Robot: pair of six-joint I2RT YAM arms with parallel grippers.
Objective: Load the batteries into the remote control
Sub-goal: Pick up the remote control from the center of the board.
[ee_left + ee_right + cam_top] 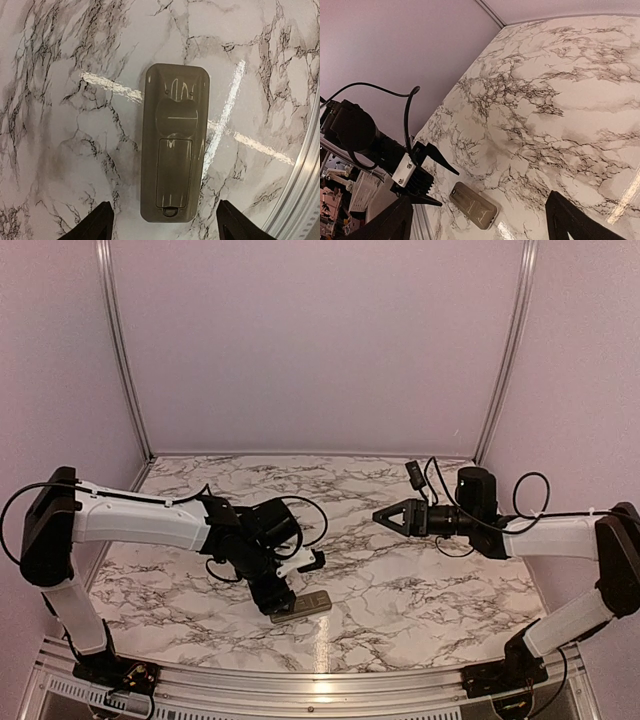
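Next, my left gripper grabs the remote's cover end across its sides, leaving the opposite end free to hand over to my right gripper.
The remote control (pixel 302 606) lies face down on the marble table (pixel 420 580), its greyish-tan back up and the battery cover closed on it. It also shows in the left wrist view (pixel 174 142) and the right wrist view (pixel 474 205). My left gripper (pixel 285 588) hovers just above the remote's cover end, open and empty, with one finger on each side of it (pixel 164 220). My right gripper (pixel 380 514) is open and empty, held in the air over the table's right half, well away from the remote. No batteries are in view.
The metal rail at the table's near edge (pixel 320 680) runs close in front of the remote; it also shows in the left wrist view (pixel 302 180). Purple walls enclose the table on three sides. The left arm's black cable (pixel 310 515) loops above its wrist.
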